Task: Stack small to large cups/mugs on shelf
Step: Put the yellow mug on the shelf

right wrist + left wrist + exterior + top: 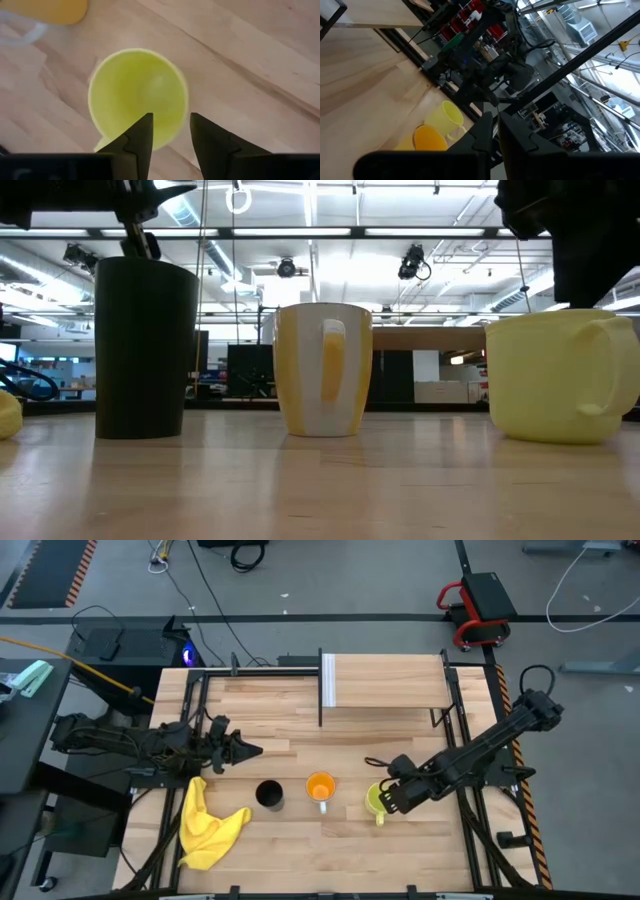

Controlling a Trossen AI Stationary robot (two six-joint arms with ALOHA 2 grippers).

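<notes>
My right gripper is to stack the yellow-green mug on the shelf (390, 680), so next it needs to grab the yellow-green mug by its rim (372, 790).
Three cups stand upright in a row on the wooden tabletop: the black cup (269, 794) (145, 345), the orange mug (320, 786) (322, 370) with its white handle toward the near edge, and the yellow-green mug (376, 801) (560, 375). My right gripper (387, 797) (170, 132) is open just above the yellow-green mug (137, 95). One finger is over the mug's hollow and the other is outside its rim (182, 117). My left gripper (248, 752) (497, 120) is shut and empty, left of the black cup. The shelf (390, 680) stands at the far side.
A yellow cloth (207, 825) lies crumpled at the near left of the table. The shelf's white end panel (328, 680) and black posts (446, 690) stand at the back. Bare tabletop lies between the cups and the shelf.
</notes>
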